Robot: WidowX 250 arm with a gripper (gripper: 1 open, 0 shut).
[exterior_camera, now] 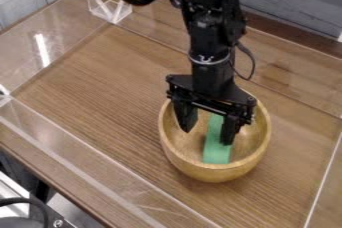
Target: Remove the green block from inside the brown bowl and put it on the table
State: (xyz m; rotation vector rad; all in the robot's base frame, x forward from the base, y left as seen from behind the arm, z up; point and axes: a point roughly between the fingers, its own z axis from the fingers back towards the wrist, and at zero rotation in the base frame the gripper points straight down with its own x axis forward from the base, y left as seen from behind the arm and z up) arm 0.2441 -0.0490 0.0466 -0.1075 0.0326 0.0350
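My gripper grabs the block by its upper end (218,125) next, to lift the green block (219,149) out of the brown bowl onto the table.
The brown bowl (181,156) sits on the table (107,82) at the lower right of the camera view. The green block (219,149) lies inside it, running front to back across the bowl's middle. My gripper (210,125) points straight down into the bowl and stands open, its two black fingers straddling the upper part of the block. The left finger (186,114) is by the bowl's inner left, the right finger (234,127) just past the block's right edge. Whether the fingers touch the block I cannot tell. The block's upper end is partly hidden by the gripper.
Low clear plastic walls (80,172) border the tabletop. A small clear folded stand (107,8) sits at the far left corner. Bare wood-grain surface lies to the left and front-left of the bowl.
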